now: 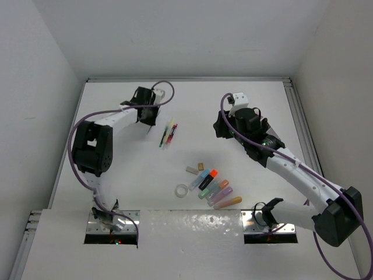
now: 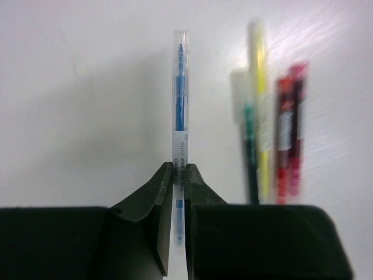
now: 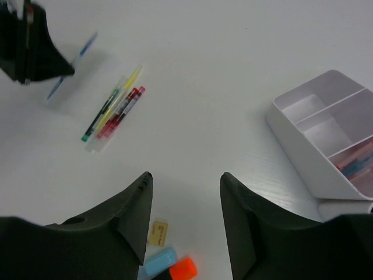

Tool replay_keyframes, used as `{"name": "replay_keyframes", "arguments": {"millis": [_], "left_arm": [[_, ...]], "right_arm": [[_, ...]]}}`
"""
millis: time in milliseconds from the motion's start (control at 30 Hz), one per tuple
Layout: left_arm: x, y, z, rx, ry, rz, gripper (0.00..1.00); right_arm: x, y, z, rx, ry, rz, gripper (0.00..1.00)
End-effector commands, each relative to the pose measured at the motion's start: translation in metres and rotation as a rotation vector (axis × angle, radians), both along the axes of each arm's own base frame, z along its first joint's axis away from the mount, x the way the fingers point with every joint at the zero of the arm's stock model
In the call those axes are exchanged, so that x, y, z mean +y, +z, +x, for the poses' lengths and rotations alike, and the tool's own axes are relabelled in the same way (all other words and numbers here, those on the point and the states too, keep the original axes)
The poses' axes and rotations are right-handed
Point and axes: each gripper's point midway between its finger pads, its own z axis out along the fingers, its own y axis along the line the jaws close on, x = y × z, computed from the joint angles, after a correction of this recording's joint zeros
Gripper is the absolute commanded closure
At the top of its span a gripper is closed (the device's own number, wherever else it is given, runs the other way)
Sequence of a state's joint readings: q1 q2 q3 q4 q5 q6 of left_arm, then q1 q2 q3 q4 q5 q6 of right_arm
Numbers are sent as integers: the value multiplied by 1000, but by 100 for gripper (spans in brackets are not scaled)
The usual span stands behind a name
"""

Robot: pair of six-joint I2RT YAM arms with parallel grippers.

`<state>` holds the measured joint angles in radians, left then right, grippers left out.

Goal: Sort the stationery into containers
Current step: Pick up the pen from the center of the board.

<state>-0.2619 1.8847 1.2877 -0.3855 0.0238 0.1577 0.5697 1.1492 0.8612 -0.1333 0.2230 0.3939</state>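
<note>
My right gripper should go to the thin blue pen and take it by its far end (image 3: 91, 40), so the pen's other end stays free to go into the organizer (image 3: 303, 146).
My left gripper (image 2: 180, 172) is shut on a thin blue pen (image 2: 179, 111) and holds it above the white table; it shows in the top view (image 1: 147, 118) at the far left. A bundle of green, yellow and red pens (image 1: 168, 135) lies just to its right, also in the left wrist view (image 2: 271, 140). My right gripper (image 3: 185, 178) is open and empty above the table, at the far middle in the top view (image 1: 219, 127). The pale organizer (image 3: 303, 146) stands to its right with some pens in one compartment. Several pastel highlighters (image 1: 213, 186), a clear tape ring (image 1: 182, 190) and beige erasers (image 1: 191, 170) lie near the middle. No scissors show.
The right arm hides the organizer in the top view. The grey walls close the table at the back and on both sides. Purple cables run along both arms. An eraser (image 3: 157, 232) and a blue highlighter (image 3: 158, 261) lie just under my right fingers.
</note>
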Motion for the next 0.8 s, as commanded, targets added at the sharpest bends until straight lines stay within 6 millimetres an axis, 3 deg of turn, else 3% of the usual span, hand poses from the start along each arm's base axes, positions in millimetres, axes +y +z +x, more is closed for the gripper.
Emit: {"name": "replay_keyframes", "arguments": {"millis": [0,33,67,200,400,433,533,767], "left_arm": [[-34,135,41,-320,-185,-119,100],[-51,158,38,-340,-261,-179,100],[-65,169,31,-347,-313,-210,100],[-114,196,-11,-351,-550,-342,100],[-151,225,-43,-425,-662,-465,100],[-156,230,-48,-427,-671,-479,100],[-163,233,-57,-410,-689,-502,100],[-171,231,-71,-382,-716,-519,100]], "right_arm": [[30,40,2,-63,66,128,51],[36,50,7,-83,71,148,50],[40,57,9,-99,76,165,48],[65,94,24,-190,93,309,36],[82,123,35,-268,95,487,37],[84,117,35,-258,93,506,37],[86,124,36,-286,94,551,37],[85,101,51,-218,8,584,37]]}}
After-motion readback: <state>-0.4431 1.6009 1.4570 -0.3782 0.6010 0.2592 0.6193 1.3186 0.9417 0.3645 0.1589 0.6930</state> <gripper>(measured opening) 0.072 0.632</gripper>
